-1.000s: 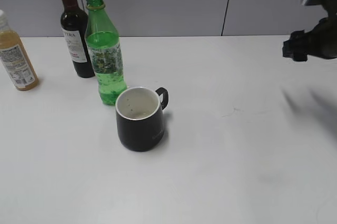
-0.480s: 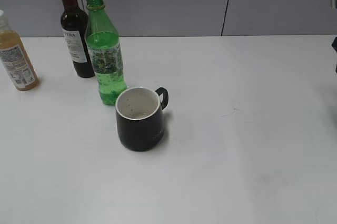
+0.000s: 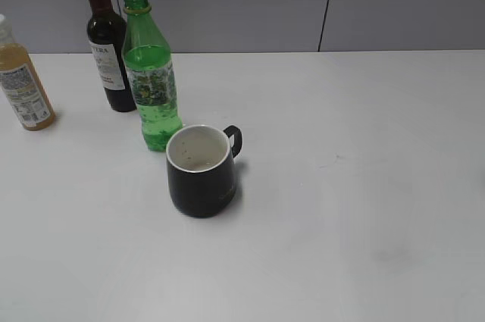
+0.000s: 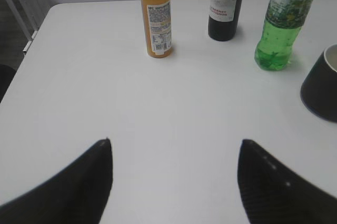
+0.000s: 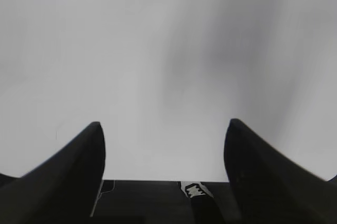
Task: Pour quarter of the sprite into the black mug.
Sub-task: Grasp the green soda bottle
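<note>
The robot's left gripper next needs to grab the sprite by its labelled middle (image 3: 153,85), where the sides run straight, because the sprite's shoulder (image 3: 144,32) slopes in toward its top.
The sprite (image 3: 151,83), a tall green bottle with no cap, stands upright at the left of the white table (image 3: 341,208); it also shows in the left wrist view (image 4: 281,21) at the upper right. The black mug (image 3: 200,172) stands just in front and right of it, handle to the back right; its edge shows in the left wrist view (image 4: 321,84). My left gripper (image 4: 175,145) is open and empty over bare table, well short of the bottles. My right gripper (image 5: 164,126) is open and empty above the table edge. Neither gripper shows in the exterior view.
A dark wine bottle (image 3: 107,45) with a red top stands behind the sprite, and it also shows in the left wrist view (image 4: 226,2). An orange-juice bottle (image 3: 23,79) stands at the far left; the left wrist view (image 4: 156,16) shows it too. A grey panel wall (image 3: 303,0) backs the table.
The right arm, seen at the right edge of the exterior view one second ago, has moved out of that view to the right. Bottles and mug have not moved.
</note>
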Controlling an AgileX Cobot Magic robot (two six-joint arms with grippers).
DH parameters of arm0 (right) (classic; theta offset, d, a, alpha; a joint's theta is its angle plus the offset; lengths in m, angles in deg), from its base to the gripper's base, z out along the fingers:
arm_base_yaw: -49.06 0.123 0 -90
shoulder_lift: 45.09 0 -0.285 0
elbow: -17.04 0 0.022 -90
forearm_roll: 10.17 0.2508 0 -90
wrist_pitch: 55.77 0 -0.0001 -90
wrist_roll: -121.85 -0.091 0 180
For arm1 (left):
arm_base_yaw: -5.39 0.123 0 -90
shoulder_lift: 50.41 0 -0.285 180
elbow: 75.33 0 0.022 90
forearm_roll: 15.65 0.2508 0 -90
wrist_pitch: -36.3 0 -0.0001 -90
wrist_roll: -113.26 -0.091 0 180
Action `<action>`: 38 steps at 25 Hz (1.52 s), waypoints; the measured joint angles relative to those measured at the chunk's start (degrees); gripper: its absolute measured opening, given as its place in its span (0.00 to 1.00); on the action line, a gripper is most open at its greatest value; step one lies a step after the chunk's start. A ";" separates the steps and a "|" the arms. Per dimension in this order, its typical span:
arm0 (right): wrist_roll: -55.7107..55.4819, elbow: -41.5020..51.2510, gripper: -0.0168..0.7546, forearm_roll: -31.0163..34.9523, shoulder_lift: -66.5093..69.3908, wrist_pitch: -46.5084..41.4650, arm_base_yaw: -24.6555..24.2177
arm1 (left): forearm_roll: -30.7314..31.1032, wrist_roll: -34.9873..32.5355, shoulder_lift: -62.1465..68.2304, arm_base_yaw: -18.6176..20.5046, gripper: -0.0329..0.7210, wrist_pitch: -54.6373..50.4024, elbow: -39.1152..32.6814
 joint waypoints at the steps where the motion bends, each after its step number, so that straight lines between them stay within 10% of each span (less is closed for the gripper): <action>1: 0.00 2.59 0.71 1.04 -2.05 0.73 0.00 | 0.00 0.00 0.00 0.00 0.79 0.00 0.00; 22: 1.79 36.28 0.71 7.26 -50.65 14.35 0.00 | 0.00 0.00 0.00 0.00 0.79 0.00 0.00; 38: 1.97 38.31 0.71 9.04 -83.70 13.48 0.00 | -0.25 0.00 0.00 0.00 0.79 0.00 0.00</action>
